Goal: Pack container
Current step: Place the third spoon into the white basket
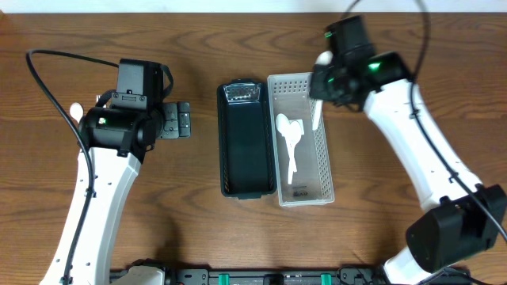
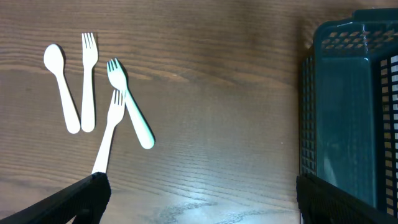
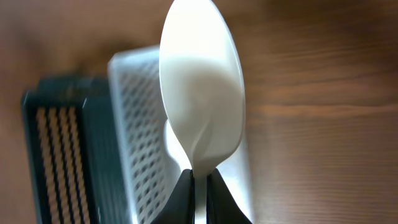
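Note:
The white spoon's bowl extends past the white basket's far corner, so the spoon would probably fall across the basket's rim if my right gripper let go now.
A white slotted basket (image 1: 303, 170) stands right of a dark basket (image 1: 245, 142) at mid-table. White spoons (image 1: 289, 142) lie in the white basket. My right gripper (image 1: 321, 79) is above the white basket's far right corner, shut on a white spoon (image 3: 202, 87). In the right wrist view its fingers (image 3: 200, 193) pinch the spoon's neck, with the white basket (image 3: 140, 124) below. My left gripper (image 1: 176, 120) is open and empty over bare table left of the dark basket. The left wrist view shows a white spoon (image 2: 61, 87) and three forks (image 2: 89, 81) lying loose ahead of the open fingers (image 2: 202, 199).
The dark basket (image 2: 348, 112) holds nothing visible and fills the right edge of the left wrist view. One loose spoon's bowl (image 1: 76, 111) peeks out beside the left arm in the overhead view. Black cables run over the table behind both arms.

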`<state>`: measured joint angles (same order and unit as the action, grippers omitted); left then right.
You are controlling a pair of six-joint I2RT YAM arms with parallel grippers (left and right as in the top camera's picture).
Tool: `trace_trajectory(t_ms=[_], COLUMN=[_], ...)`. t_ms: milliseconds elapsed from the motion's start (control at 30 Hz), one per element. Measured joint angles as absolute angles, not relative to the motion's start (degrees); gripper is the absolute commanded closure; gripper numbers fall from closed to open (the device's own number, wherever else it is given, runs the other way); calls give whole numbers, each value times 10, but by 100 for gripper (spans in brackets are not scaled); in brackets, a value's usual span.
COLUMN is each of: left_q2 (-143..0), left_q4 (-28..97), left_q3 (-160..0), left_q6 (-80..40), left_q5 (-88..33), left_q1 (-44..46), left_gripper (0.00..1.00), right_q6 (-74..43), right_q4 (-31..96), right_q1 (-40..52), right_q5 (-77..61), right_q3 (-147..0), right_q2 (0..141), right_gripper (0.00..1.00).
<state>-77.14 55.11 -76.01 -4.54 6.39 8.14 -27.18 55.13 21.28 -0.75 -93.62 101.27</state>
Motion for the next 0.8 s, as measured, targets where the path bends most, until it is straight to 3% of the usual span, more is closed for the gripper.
trace_trajectory(t_ms=[267,333,400,733,767,800], left_q2=[-771,-771,-771,-771,-771,-771], left_q4=[551,551,551,551,551,551], left_q3=[-760,-760,-760,-760,-760,-760], left_q6=[-45,-45,-45,-45,-45,-45], left_q5=[64,64,64,64,64,64], left_q1=[81,81,81,81,81,81], left_gripper=[2,2,2,2,2,2], right_q6=[-209,-200,-194,-154,-152,-148], right_q4=[576,578,579,631,643,653], right_q1=[270,276,279,274,270,263], right_q5=[-10,-11,-11,-10,-8,-3], right_q3=[-926,-921,-915,-936,-945,-954], right_q2=[1092,1130,1162,1172,1164,1152], right_gripper=[96,91,79,74,72,62])
